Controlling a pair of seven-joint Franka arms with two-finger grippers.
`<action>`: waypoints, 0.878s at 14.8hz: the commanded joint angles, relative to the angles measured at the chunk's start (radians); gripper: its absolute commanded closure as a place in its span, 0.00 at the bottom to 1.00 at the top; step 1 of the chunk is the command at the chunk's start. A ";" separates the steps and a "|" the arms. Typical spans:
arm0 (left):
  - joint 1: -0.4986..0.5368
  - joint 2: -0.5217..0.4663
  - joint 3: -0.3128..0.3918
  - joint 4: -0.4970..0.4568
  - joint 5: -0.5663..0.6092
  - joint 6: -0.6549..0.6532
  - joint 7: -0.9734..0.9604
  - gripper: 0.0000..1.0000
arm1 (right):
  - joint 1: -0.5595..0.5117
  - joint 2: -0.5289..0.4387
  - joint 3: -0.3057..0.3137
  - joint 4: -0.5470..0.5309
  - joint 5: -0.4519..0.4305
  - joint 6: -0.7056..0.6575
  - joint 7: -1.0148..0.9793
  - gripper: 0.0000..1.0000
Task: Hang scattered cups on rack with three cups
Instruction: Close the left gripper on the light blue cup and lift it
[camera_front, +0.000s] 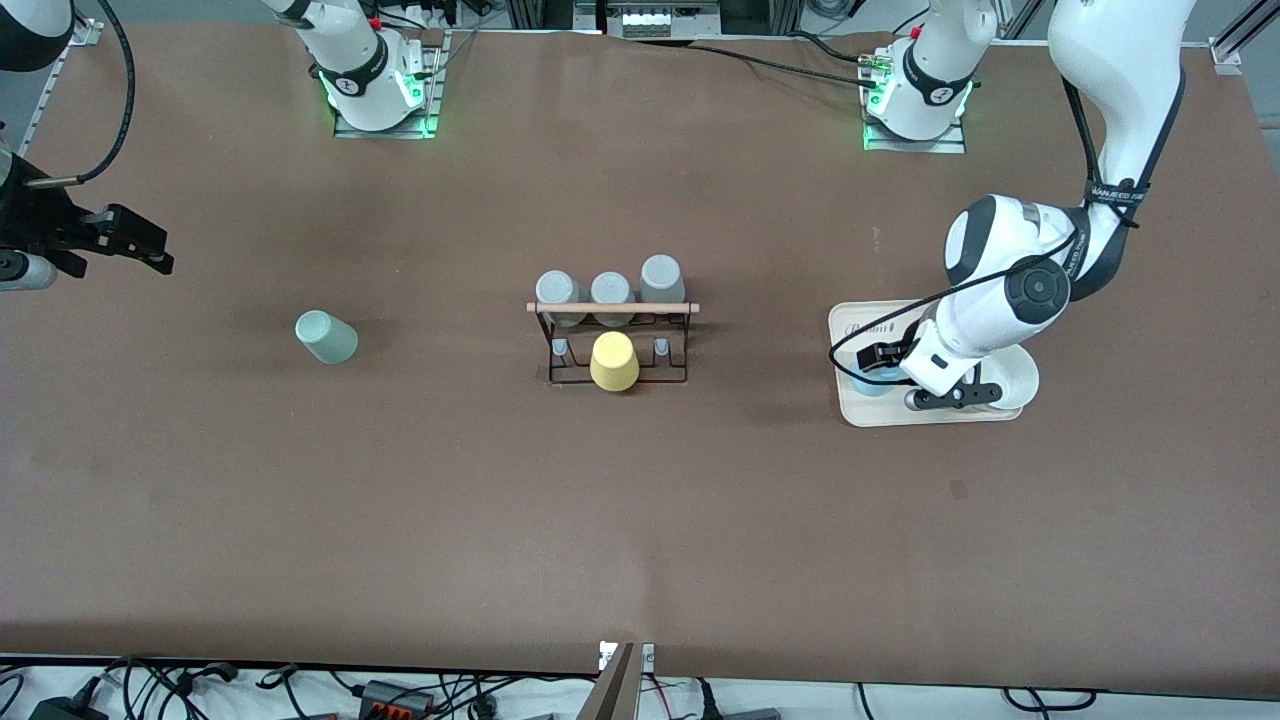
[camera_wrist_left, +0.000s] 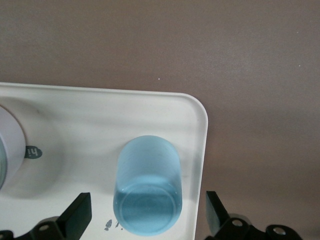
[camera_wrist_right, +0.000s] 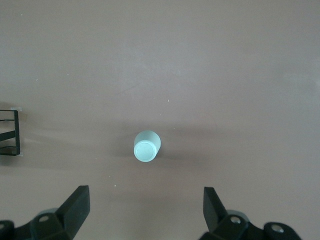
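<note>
My fingers stop above the light blue cup in the left wrist view. My left gripper should go down to the cup before it closes on it.
A light blue cup (camera_wrist_left: 148, 192) stands on the beige tray (camera_wrist_left: 75, 115) near one corner, its flat round end up. My left gripper (camera_wrist_left: 148, 206) hangs low over it, open, one finger on each side and neither touching. In the front view the cup (camera_front: 866, 384) peeks out beside that gripper (camera_front: 903, 386). A pale mint cup (camera_front: 327, 337) rests on the bare table toward the right arm's end. My right gripper (camera_front: 135, 240) is high above the table there and open; from its wrist the mint cup (camera_wrist_right: 147, 146) shows far below the gripper (camera_wrist_right: 145, 198). The black wire rack (camera_front: 612, 340) stands mid-table.
Three grey cups (camera_front: 610, 292) sit on the rack's pegs farther from the front camera, and a yellow cup (camera_front: 614, 361) hangs on its nearer side. A white dish (camera_front: 1012, 381) shares the tray (camera_front: 935, 416) with the blue cup. Brown tabletop lies open around the mint cup.
</note>
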 joint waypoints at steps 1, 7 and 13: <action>0.004 -0.004 -0.009 -0.056 0.004 0.064 -0.012 0.00 | -0.006 -0.003 0.002 0.000 0.009 0.001 -0.022 0.00; -0.016 -0.004 -0.006 -0.078 0.004 0.066 -0.018 0.04 | -0.009 -0.003 0.002 0.000 0.004 0.002 -0.020 0.00; -0.006 -0.007 -0.003 -0.069 0.004 0.053 -0.010 0.47 | -0.011 0.001 0.002 0.002 0.001 0.016 -0.022 0.00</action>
